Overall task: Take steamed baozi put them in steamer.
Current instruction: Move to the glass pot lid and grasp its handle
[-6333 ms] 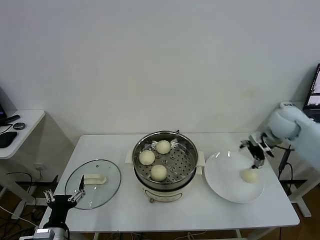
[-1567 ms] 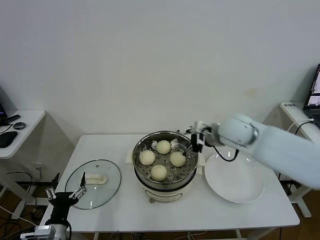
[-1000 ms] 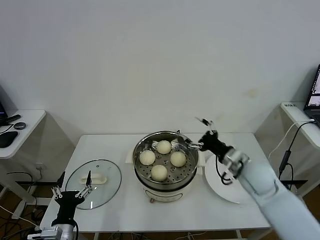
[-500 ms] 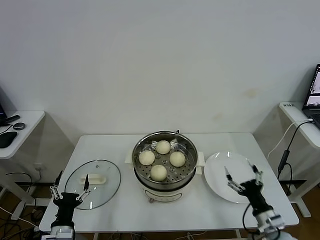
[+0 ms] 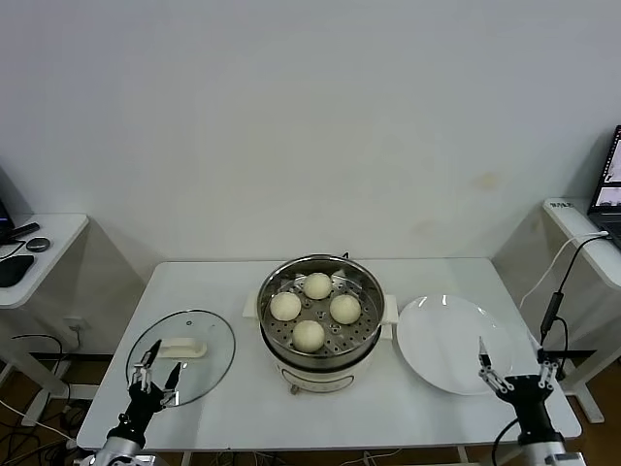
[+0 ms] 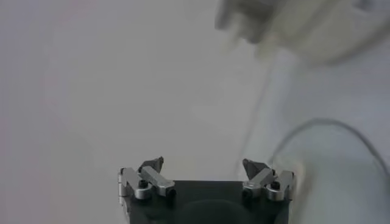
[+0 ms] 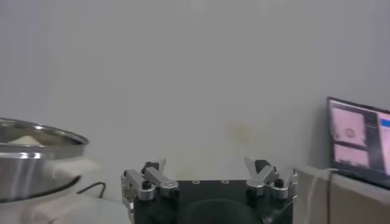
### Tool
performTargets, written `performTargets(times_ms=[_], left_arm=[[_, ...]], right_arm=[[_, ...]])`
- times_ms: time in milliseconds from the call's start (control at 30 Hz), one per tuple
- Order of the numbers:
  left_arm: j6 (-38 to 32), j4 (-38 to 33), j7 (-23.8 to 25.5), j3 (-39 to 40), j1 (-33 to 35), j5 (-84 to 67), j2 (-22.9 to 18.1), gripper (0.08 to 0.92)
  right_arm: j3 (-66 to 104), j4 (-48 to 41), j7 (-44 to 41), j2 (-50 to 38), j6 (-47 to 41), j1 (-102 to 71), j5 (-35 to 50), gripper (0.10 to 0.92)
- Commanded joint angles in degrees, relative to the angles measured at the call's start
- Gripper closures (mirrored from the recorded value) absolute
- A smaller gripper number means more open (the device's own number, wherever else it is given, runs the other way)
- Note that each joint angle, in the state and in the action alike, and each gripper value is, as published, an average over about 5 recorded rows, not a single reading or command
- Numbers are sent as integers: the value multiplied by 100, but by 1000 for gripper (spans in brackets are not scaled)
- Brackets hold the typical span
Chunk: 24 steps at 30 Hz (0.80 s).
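Note:
The left gripper grabs the lid by its narrow white handle (image 5: 182, 348) next, since the lid's round glass spreads far wider than my open fingers.
The shiny steel steamer (image 5: 321, 317) stands on its white base at the table's middle; its rim also shows in the right wrist view (image 7: 36, 159). Four cream-white baozi lie on its perforated tray: one at the back (image 5: 317, 285), one at the left (image 5: 285, 306), one at the right (image 5: 344, 308), one at the front (image 5: 309, 335). My right gripper (image 5: 517, 374) is open and empty, raised at the table's front right edge, in front of the plate and to its right. My left gripper (image 5: 153, 373) is open and empty, low at the front left, over the near edge of the glass lid.
An empty white plate (image 5: 453, 343) lies right of the steamer. A round glass lid (image 5: 181, 355) with a white handle lies on the left. A white side table (image 5: 34, 254) stands at the far left, and a laptop (image 5: 608, 184) on a desk at the far right.
My right arm has drawn back from the steamer, where the fourth baozi now lies, and up to the table's front right edge. My left gripper has shifted slightly at the front left.

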Motion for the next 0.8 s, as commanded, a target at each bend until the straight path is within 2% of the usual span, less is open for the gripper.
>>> performTargets(times_ms=[33,367,800], left_arm=[[-55,1149,26,272,-1003,1399,408,177],[27,1680,104,484,-1675,1397,511,177],[133,2070,143,696,-2157,1357,548,177]], right_arm=[[215,-20,60,217,91,-146,-7,203],[46,-30,68,301,105,-169,-143,203],[-66,-166,107,391,187,-147,-453,203]])
